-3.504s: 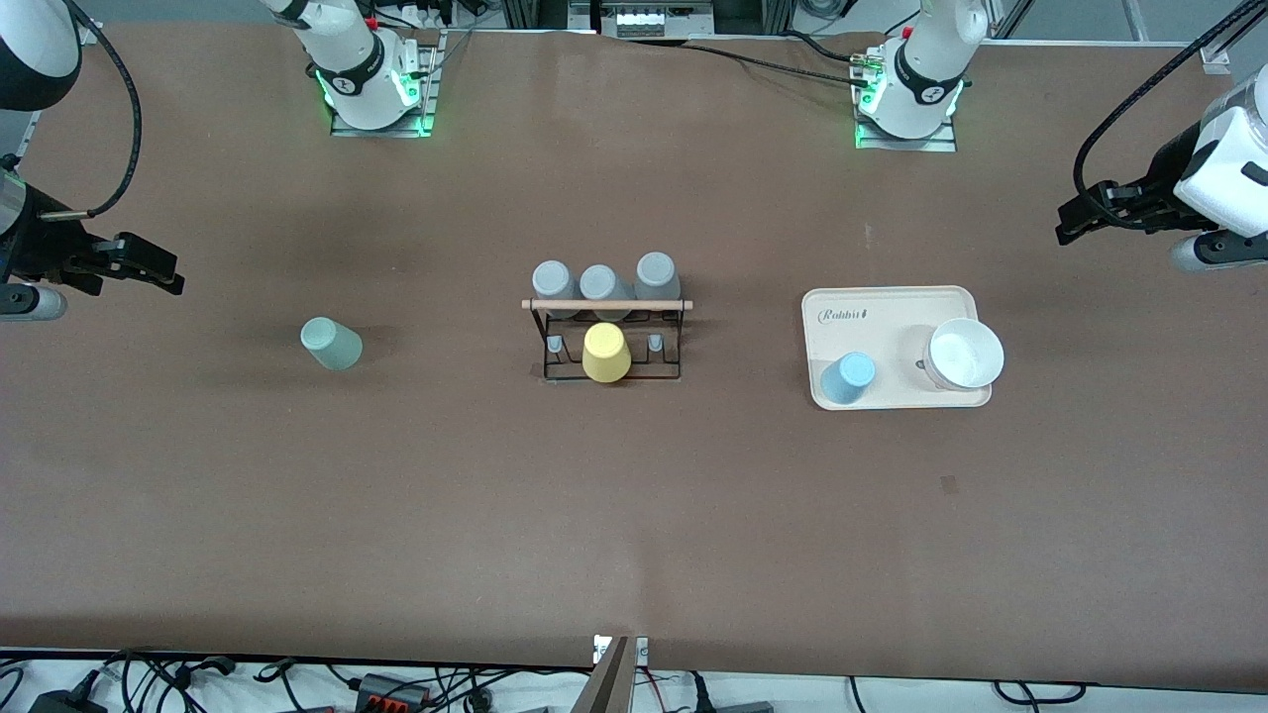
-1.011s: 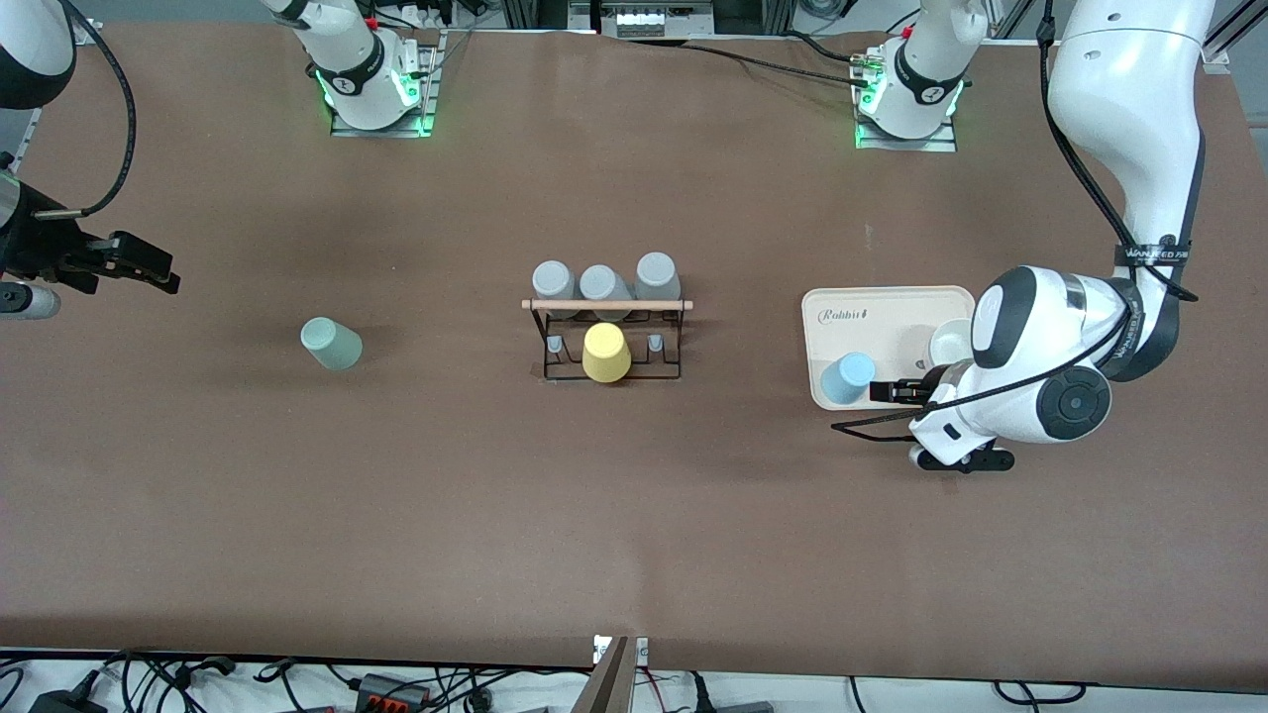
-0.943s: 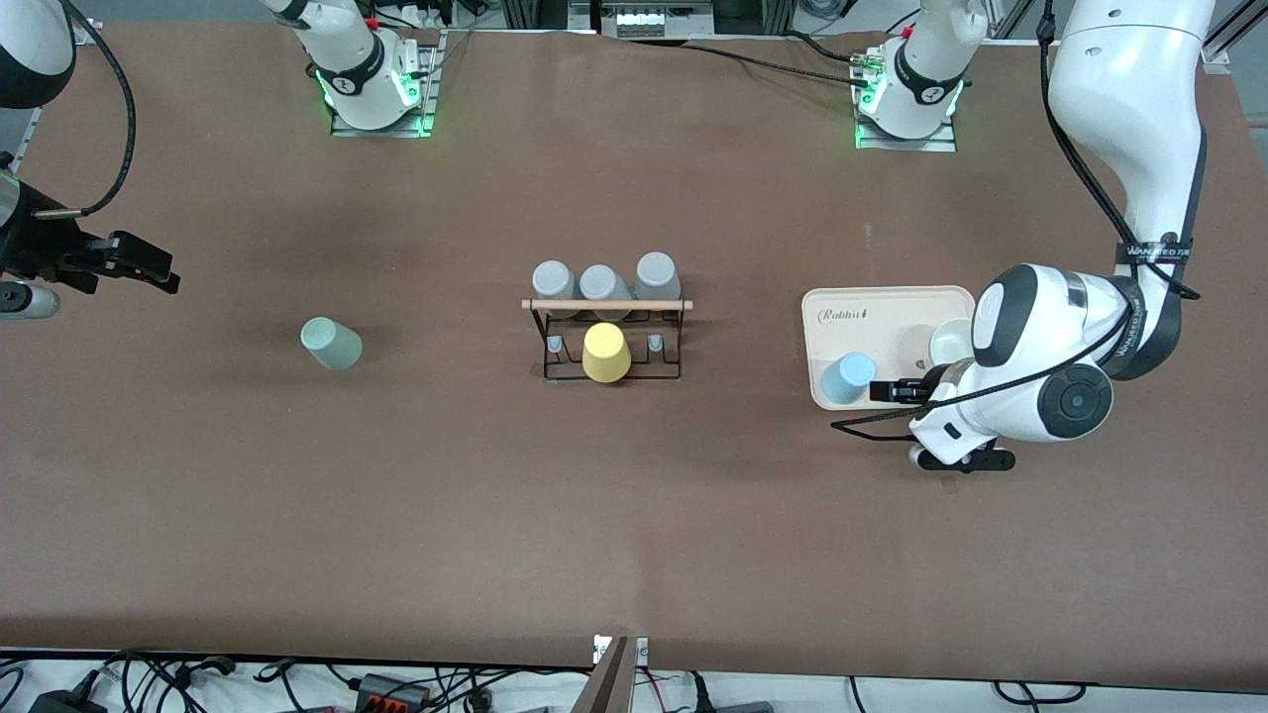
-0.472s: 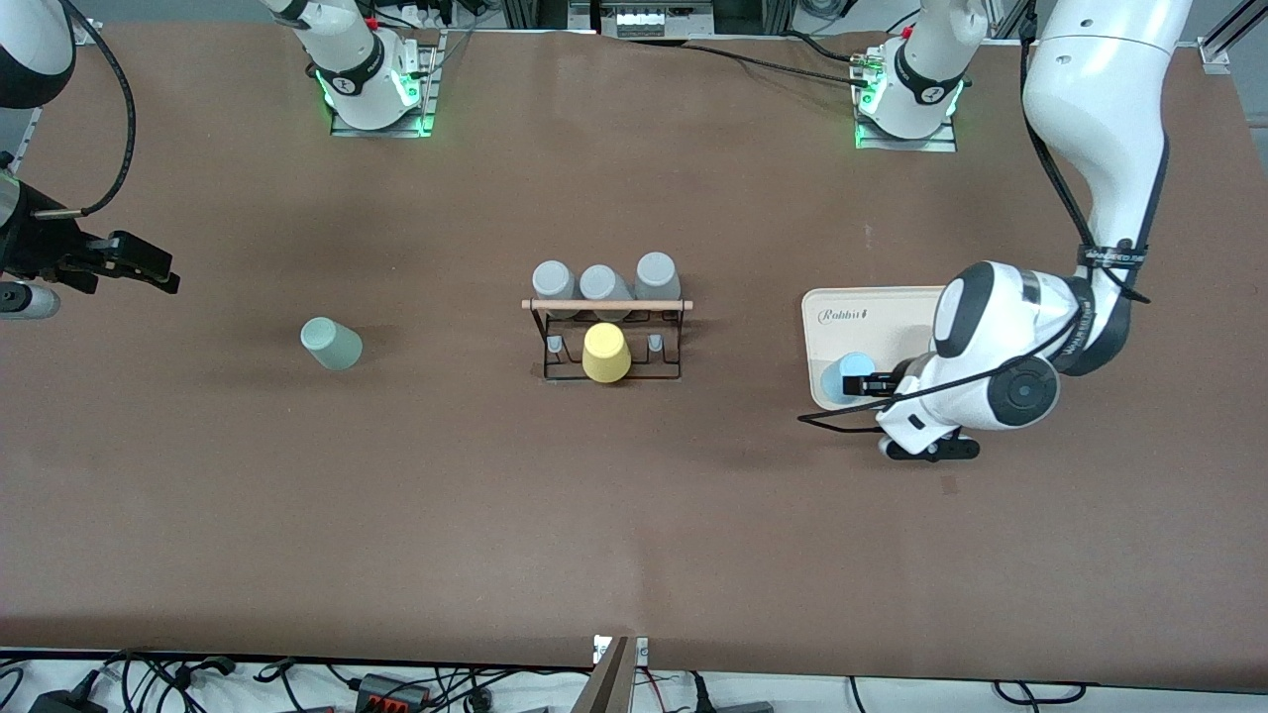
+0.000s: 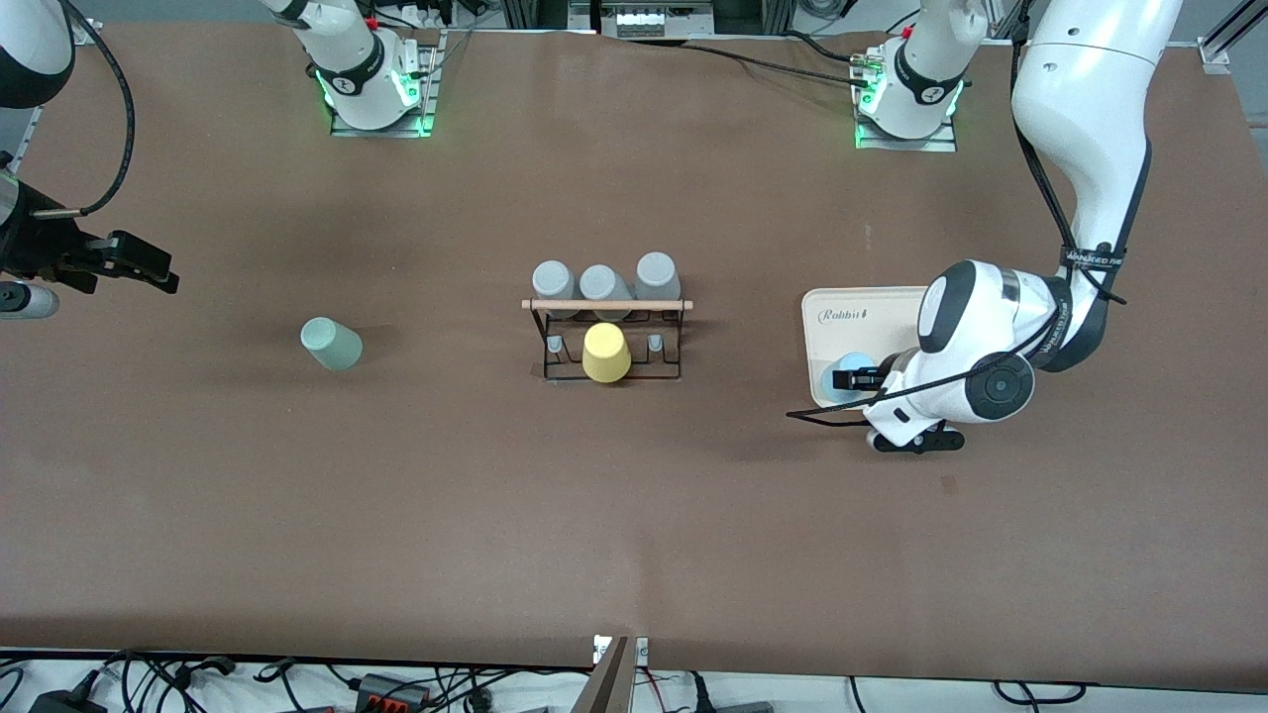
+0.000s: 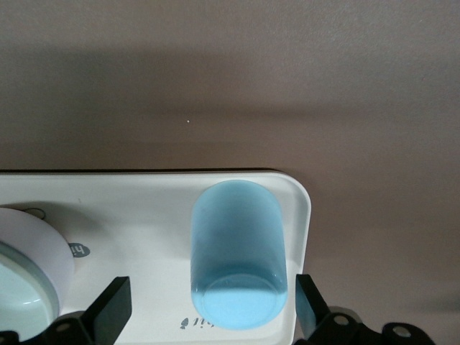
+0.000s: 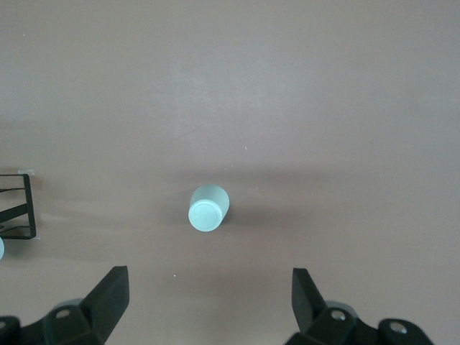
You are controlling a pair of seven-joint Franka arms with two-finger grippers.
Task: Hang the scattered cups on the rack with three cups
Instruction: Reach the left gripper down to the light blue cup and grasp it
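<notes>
Next, my left gripper grabs the light blue cup [image 5: 842,376] by its sides near the closed base to hang it on the rack [image 5: 606,305].
The light blue cup [image 5: 842,376] stands on the cream tray [image 5: 862,309], at the corner nearest the front camera and the rack. My left gripper [image 5: 860,380] is low over the tray and open. In the left wrist view the blue cup [image 6: 237,251] sits between the left gripper's [image 6: 208,307] two fingers [image 6: 109,307], with gaps on both sides. The mint green cup [image 5: 331,344] stands alone on the table toward the right arm's end. It also shows in the right wrist view [image 7: 208,210]. My right gripper [image 5: 144,265] waits open and empty, high over that end of the table; in its own view [image 7: 208,295] nothing is between the fingers. The rack [image 5: 606,305] holds three grey cups [image 5: 600,281].
A yellow cup [image 5: 605,352] hangs on the rack's side nearer the front camera. A white bowl [image 6: 29,266] sits on the tray [image 6: 108,208] beside the blue cup, hidden under the left arm in the front view. A corner of the rack [image 7: 18,205] shows in the right wrist view.
The left arm has swung in from the table's end, come down over the tray and slid toward the rack, so its open fingers now flank the blue cup. The right arm has barely moved.
</notes>
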